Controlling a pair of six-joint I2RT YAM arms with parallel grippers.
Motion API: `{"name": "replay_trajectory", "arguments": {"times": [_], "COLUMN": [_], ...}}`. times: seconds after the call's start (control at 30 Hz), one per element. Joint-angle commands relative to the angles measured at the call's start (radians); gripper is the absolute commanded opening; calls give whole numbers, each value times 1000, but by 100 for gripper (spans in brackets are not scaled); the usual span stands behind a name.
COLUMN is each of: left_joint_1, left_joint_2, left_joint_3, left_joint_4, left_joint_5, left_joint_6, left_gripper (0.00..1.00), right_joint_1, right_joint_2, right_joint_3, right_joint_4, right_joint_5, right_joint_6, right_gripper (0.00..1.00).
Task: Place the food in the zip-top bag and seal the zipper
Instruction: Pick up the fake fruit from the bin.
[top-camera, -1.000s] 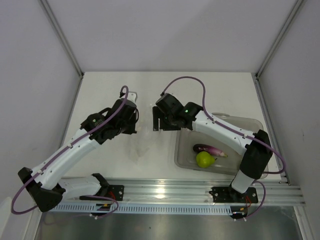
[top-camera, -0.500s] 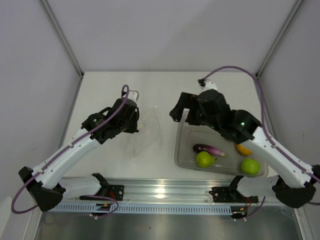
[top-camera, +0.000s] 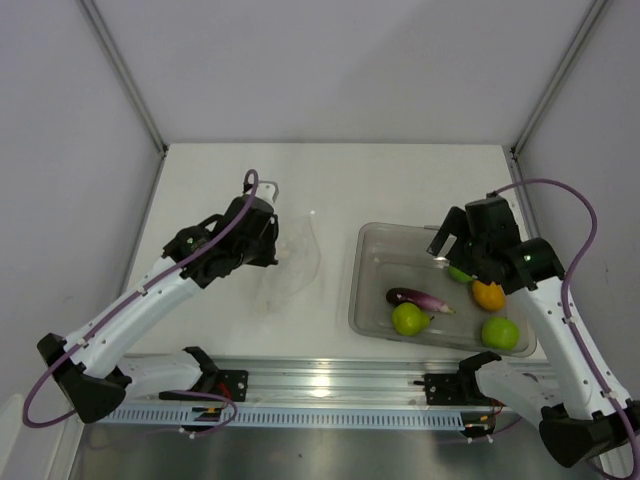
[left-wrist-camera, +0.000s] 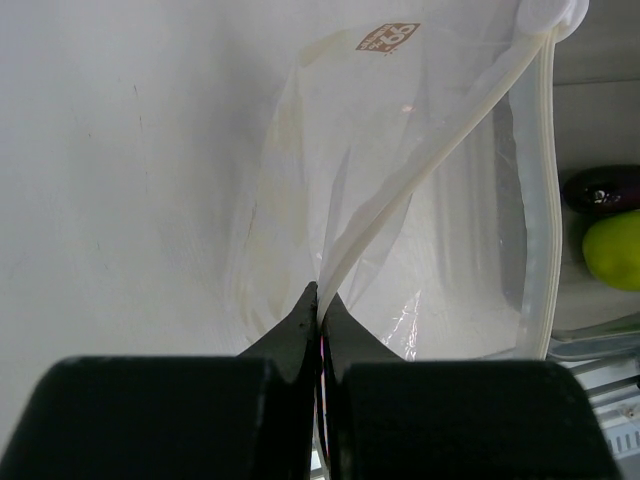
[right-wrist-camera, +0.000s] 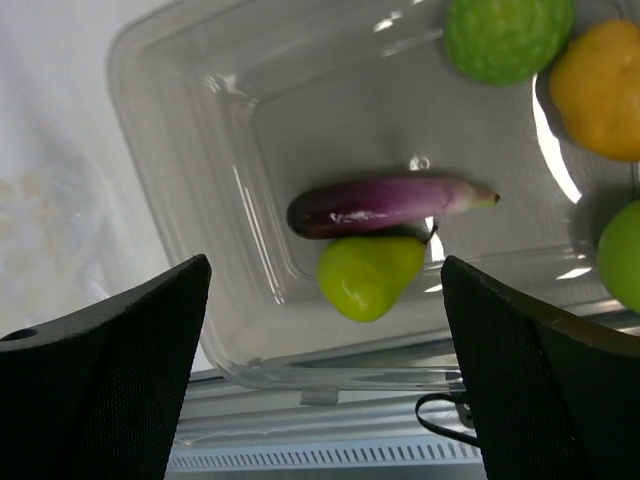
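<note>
The robot's right gripper needs to grab the purple eggplant across its body (top-camera: 421, 300), so that its dark rounded end stays free and the eggplant can go into the bag (top-camera: 290, 265) with that end first.
The clear zip-top bag (top-camera: 290, 265) lies on the table left of the tub, its mouth open toward the tub. My left gripper (top-camera: 270, 243) is shut on the bag's mouth edge (left-wrist-camera: 320, 300), pinching the zipper strip (left-wrist-camera: 430, 170). In the tub lie the purple eggplant (top-camera: 418, 298), the yellow-green pear (top-camera: 408, 319), the orange (top-camera: 489, 295) and a round green fruit (top-camera: 500, 333). My right gripper (top-camera: 447, 250) is open and empty above the tub. In the right wrist view the right gripper (right-wrist-camera: 325, 265) hangs over the pear (right-wrist-camera: 368, 272) and eggplant (right-wrist-camera: 385, 203).
The rigid clear tub (top-camera: 375, 235) stands at the right front by the metal rail (top-camera: 320, 385). A second, bumpy green fruit (right-wrist-camera: 508, 35) lies by the orange (right-wrist-camera: 600, 90), half hidden under my right gripper in the top view. White walls enclose the table.
My right arm has swung from the bag's mouth to the right and now hangs over the tub, uncovering the orange and green fruit. My left gripper still holds the bag.
</note>
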Motion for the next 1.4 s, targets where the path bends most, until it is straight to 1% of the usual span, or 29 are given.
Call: {"name": "replay_trajectory", "arguments": {"times": [0.0,0.03,0.07,0.1,0.13,0.17,0.27,0.37,0.43,0.53,0.63,0.8,0.93,1.07,1.37], "left_joint_1": [5,4,5,5,5,4,5,5,5,5,5,4,5,5,5], "left_joint_2": [-18,-16,-16,-15,-13,-15,-15,-23,-30,-35,-36,-35,-35,-33,-29], "left_joint_3": [4,6,7,3,1,-1,-4,-1,-1,1,-2,-4,-4,-5,-13], "left_joint_4": [30,33,35,38,41,41,42,41,41,35,33,35,39,41,42], "left_joint_5": [17,22,28,37,39,42,51,65,65,59,62,67,71,79,77], "left_joint_6": [11,8,7,5,4,0,-4,-6,-7,-7,-6,-7,-9,-10,-15], "left_gripper": [1,1,1,1,1,1,1,1,1,1,1,1,1,1,1], "right_joint_1": [-37,-39,-39,-37,-37,-39,-42,-57,-84,-118,-138,-155,-154,-148,-95], "right_joint_2": [0,-6,-11,-29,-40,-49,-71,-31,14,54,80,114,147,189,311], "right_joint_3": [-109,-137,-161,-213,-238,-264,-330,-330,-340,-366,-402,-467,-507,-528,-530], "right_joint_4": [-31,-4,13,28,73,96,136,139,163,199,217,259,302,338,394], "right_joint_5": [-101,-131,-145,-168,-234,-253,-232,-155,-161,-175,-169,-181,-195,-196,-196], "right_joint_6": [32,64,153,201,245,344,500,561,574,624,695,792,862,891,928], "right_gripper": [98,98,99,99,99,99,99,99,98,94,90,87,83,80,77]}}
